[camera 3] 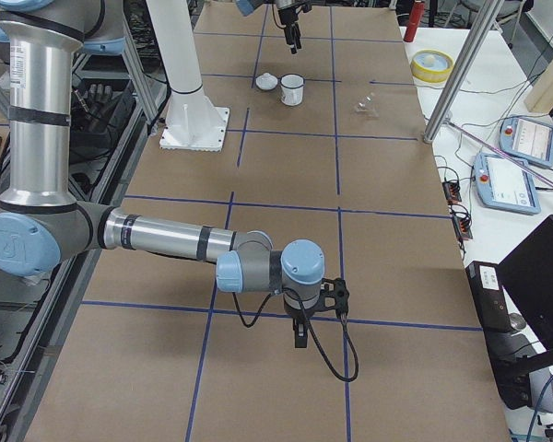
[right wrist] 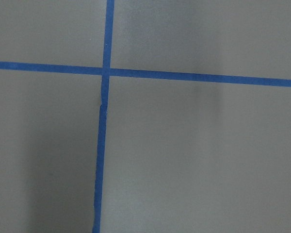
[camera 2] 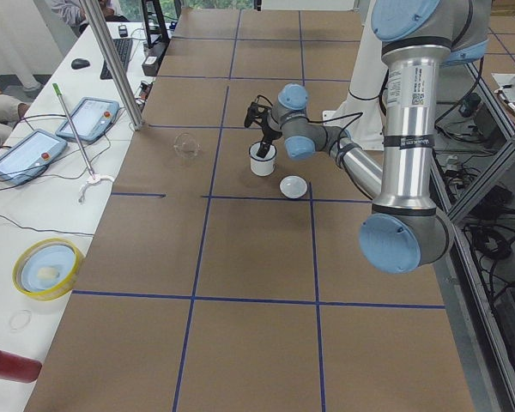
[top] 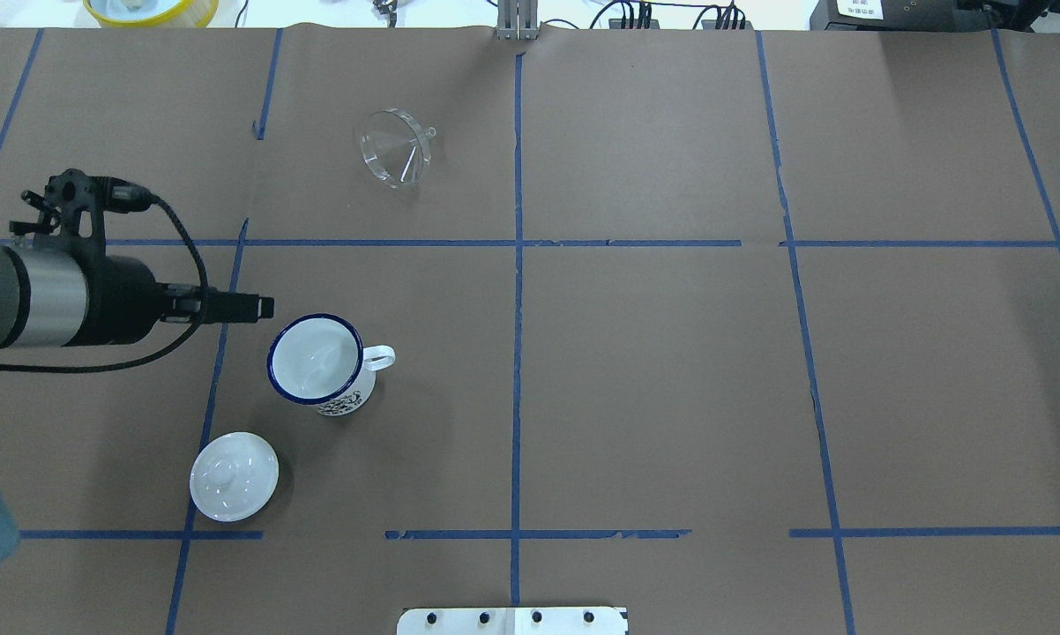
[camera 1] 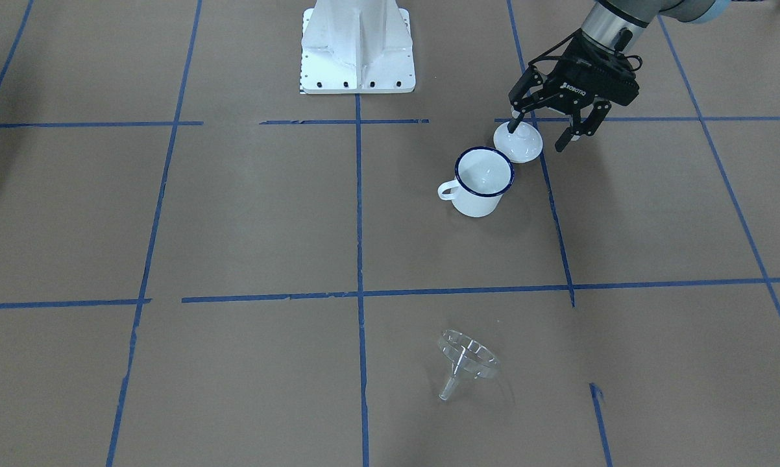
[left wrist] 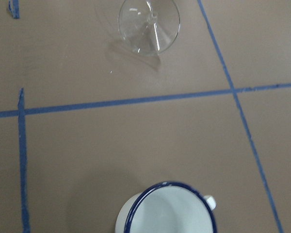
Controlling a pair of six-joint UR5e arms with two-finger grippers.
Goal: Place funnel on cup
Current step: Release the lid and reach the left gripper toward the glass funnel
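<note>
My left gripper should grab the funnel by its wide rim (camera 1: 484, 355) next, to seat the funnel on the cup (camera 1: 479, 182).
The clear funnel (camera 1: 468, 360) lies on its side on the brown paper at the far side of the table; it also shows in the overhead view (top: 395, 157) and the left wrist view (left wrist: 148, 26). The white mug with a blue rim (camera 1: 483, 180) stands upright and empty (top: 317, 362), its rim at the bottom of the left wrist view (left wrist: 167, 211). My left gripper (camera 1: 540, 133) (top: 264, 307) is open and empty, raised above the table beside the mug. My right gripper (camera 3: 300, 327) shows only in the exterior right view, far from both; I cannot tell its state.
A round white knobbed lid (camera 1: 518, 143) lies next to the mug on the robot's side (top: 234, 476). The white robot base (camera 1: 357, 65) stands at the table's near edge. A metal pole (camera 2: 112, 60) and tablets (camera 2: 90, 116) stand beyond the far edge.
</note>
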